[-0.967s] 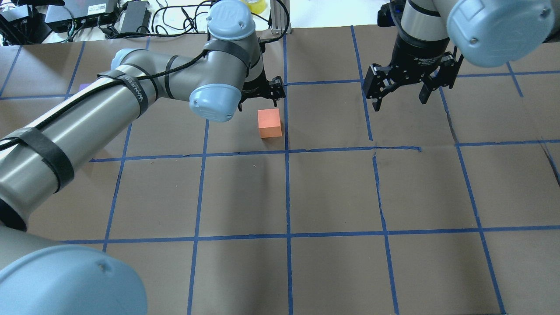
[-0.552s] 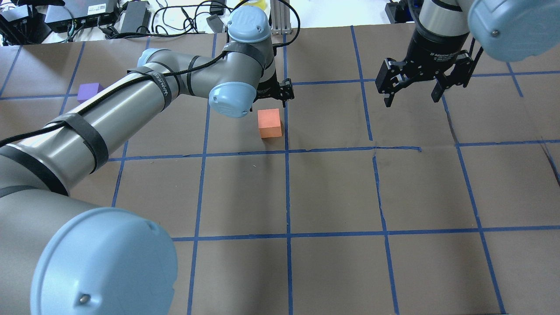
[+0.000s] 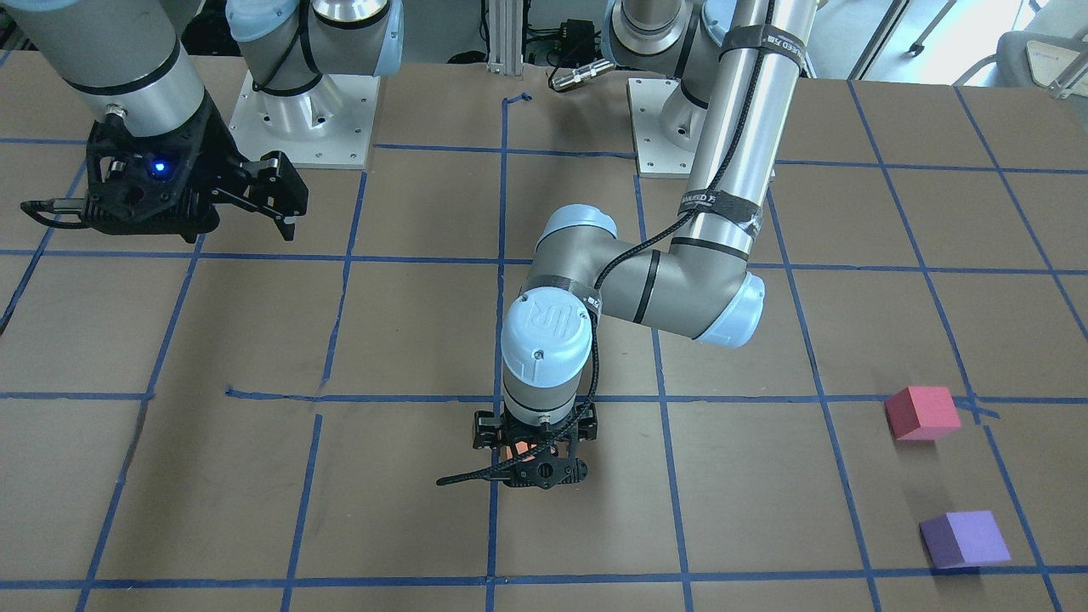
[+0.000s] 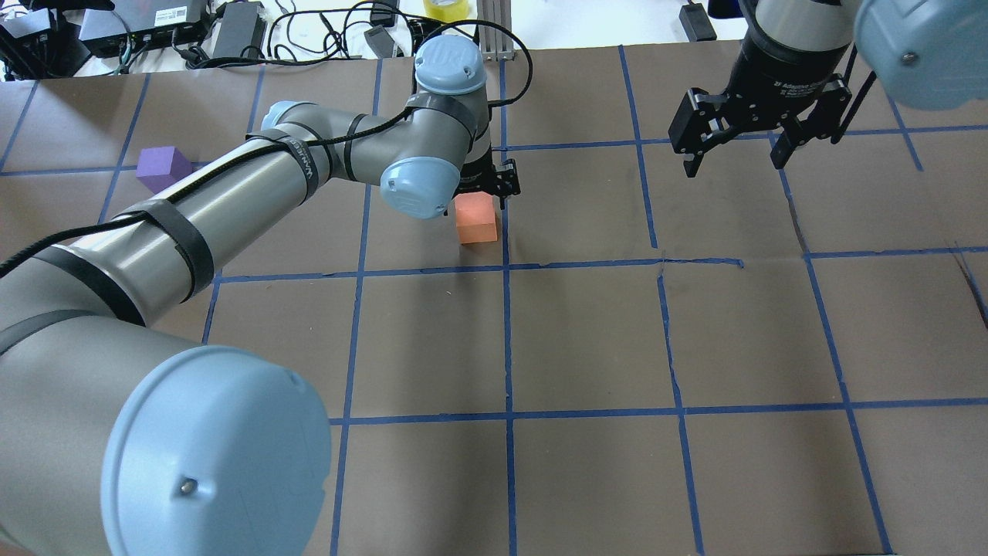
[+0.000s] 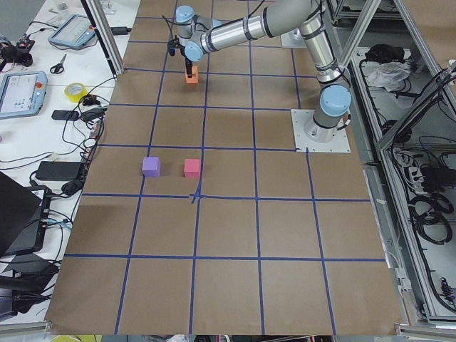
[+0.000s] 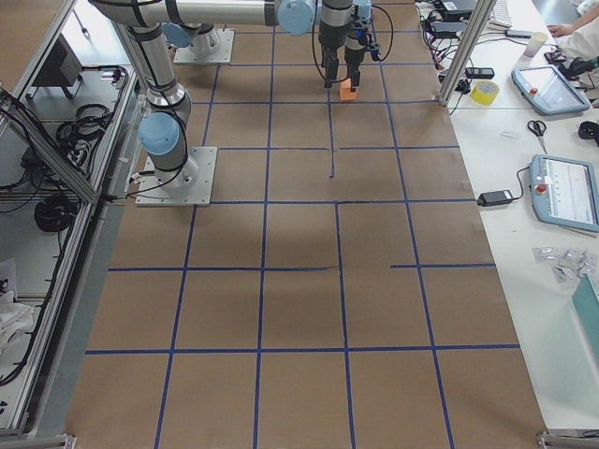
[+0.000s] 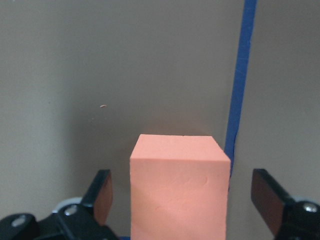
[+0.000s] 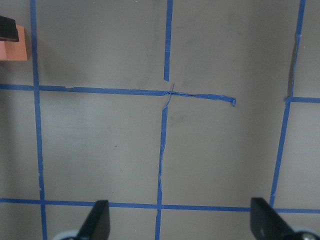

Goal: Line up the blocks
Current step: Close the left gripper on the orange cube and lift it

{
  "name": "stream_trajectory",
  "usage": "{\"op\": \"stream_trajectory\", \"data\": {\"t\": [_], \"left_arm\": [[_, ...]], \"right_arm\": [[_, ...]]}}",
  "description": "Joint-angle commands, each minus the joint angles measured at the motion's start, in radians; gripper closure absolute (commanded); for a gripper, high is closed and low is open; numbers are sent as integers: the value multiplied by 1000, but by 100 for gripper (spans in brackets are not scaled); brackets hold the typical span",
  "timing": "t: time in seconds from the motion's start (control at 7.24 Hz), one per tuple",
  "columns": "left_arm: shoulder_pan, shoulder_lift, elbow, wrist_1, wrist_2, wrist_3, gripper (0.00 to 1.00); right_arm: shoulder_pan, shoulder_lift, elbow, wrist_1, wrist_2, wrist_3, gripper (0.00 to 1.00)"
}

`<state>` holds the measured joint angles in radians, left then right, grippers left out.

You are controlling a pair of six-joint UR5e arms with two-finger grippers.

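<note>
The left gripper grabs the opposite sides of the orange block (image 4: 475, 220) next, to line it up with the other blocks.
The orange block (image 4: 475, 220) sits on the brown table beside a blue tape line. My left gripper (image 4: 480, 194) is open and lowered around it. In the left wrist view the block (image 7: 180, 190) stands between the two fingers (image 7: 102, 196) with a gap on each side. The pinkish-red block (image 3: 922, 412) and the purple block (image 3: 965, 538) lie apart on my far left. The purple one also shows in the overhead view (image 4: 162, 168), where the pinkish-red one is hidden behind my left arm. My right gripper (image 4: 733, 166) is open and empty, hovering high at the right rear.
Blue tape lines (image 4: 508, 340) divide the brown table into squares. Cables, power bricks and a yellow tape roll (image 4: 446, 9) lie beyond the far edge. An aluminium post (image 4: 494, 35) stands there. The arm bases (image 3: 302, 119) sit at the robot's side.
My left gripper has moved right and down onto the orange block, so its fingers now straddle it. My right gripper has drifted right and toward the far edge. The blocks have not moved.
</note>
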<state>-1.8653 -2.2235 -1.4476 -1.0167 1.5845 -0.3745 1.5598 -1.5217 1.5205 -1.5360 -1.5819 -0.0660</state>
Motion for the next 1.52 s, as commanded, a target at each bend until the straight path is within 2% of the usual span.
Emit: {"op": "stream_trajectory", "data": {"t": [0.0, 0.55, 0.69, 0.83, 0.97, 1.24, 1.38], "left_arm": [[0, -5, -13, -3, -1, 26, 0], [-5, -10, -10, 1, -6, 25, 0], [-5, -10, -10, 3, -3, 26, 10], [-8, -10, -10, 7, 0, 25, 38], [-17, -10, -10, 10, 2, 23, 58], [-18, -7, -10, 10, 3, 25, 78], [-18, 4, -10, 10, 5, 28, 78]], "right_arm": [[0, -12, 0, -1, 2, 0, 0], [0, -6, 0, -7, 14, 2, 0], [0, -6, 1, -15, 14, 2, 0], [0, -5, 1, -16, 13, 2, 0], [0, -6, 3, -16, 13, 2, 0], [0, -5, 4, -16, 10, 2, 0], [0, -5, 6, -16, 7, 2, 0]]}}
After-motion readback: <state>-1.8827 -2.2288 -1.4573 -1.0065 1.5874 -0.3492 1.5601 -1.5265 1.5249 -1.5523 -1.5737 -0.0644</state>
